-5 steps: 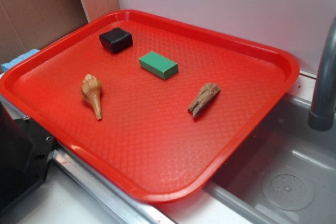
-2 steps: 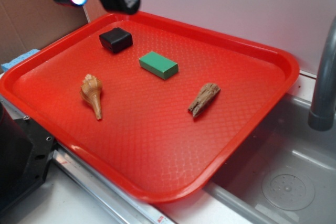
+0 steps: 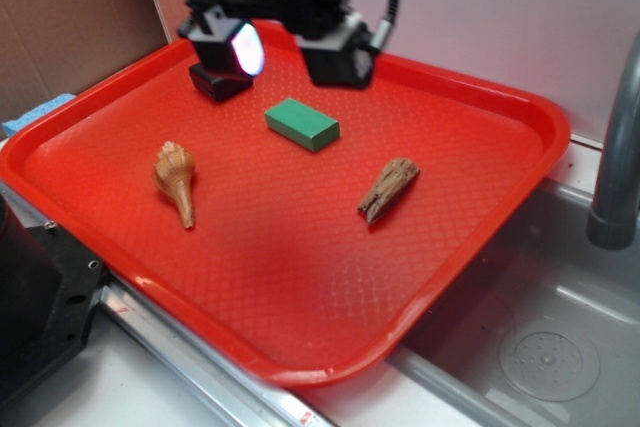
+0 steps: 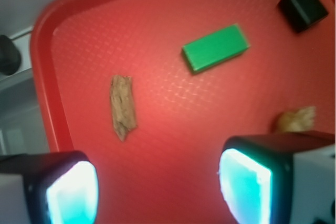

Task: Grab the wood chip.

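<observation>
I will next pinch the wood chip across its narrow middle [image 3: 389, 190], as its ragged ends lie far apart.
The wood chip [image 3: 389, 189] [image 4: 122, 106] is a rough grey-brown splinter lying flat on the right half of the red tray [image 3: 300, 287]. My gripper [image 3: 290, 52] [image 4: 159, 192] hovers high over the tray's back edge, well away from the chip, to the back and left of it. It is open, with two glowing pads spread wide and nothing between them. In the wrist view the chip lies ahead of the left pad [image 4: 72, 192].
A green block [image 3: 302, 124] [image 4: 216, 49] lies behind the chip. A black block [image 3: 217, 78] [image 4: 304, 7] sits at the tray's back left, partly behind my gripper. A tan seashell [image 3: 175, 179] [image 4: 297, 119] lies at the left. A grey faucet [image 3: 618, 162] and sink [image 3: 540, 337] border the right.
My gripper came into view from the upper left and has moved right and lower, over the tray's back edge. The objects on the tray have not moved.
</observation>
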Controlling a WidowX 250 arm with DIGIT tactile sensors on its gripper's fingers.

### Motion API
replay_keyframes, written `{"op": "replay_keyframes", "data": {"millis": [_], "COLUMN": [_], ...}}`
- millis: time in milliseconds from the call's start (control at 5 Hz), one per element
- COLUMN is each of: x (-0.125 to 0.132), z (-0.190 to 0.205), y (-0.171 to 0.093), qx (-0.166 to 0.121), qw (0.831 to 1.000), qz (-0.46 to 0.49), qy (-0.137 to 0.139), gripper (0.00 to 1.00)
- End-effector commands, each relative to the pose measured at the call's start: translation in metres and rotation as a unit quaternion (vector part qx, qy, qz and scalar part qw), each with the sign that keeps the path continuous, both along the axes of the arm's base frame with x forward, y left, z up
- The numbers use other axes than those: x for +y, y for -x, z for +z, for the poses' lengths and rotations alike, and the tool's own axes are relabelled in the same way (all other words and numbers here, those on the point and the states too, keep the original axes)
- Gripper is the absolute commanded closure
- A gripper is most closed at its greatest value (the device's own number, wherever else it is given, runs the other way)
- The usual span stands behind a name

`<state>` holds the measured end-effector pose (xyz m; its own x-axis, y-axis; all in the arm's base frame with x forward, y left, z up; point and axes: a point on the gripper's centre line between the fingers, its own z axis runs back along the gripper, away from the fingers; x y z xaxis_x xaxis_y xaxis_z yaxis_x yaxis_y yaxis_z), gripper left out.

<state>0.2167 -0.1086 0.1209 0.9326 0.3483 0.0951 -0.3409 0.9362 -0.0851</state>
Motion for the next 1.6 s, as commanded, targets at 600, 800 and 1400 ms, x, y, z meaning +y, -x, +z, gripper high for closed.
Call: {"op": "replay_keyframes", "data": {"millis": [600, 800, 1400], "x": [-0.022, -0.019, -0.015], "z": [-0.092, -0.100, -0.107], "y": [-0.053, -0.056, -0.055], "qx": [0.035, 0.041, 0.044], "qw": [0.999, 0.999, 0.998], "qz": [0.011, 0.012, 0.017], "qy": [-0.037, -0.032, -0.034], "gripper": [0.00, 0.00, 1.00]}}
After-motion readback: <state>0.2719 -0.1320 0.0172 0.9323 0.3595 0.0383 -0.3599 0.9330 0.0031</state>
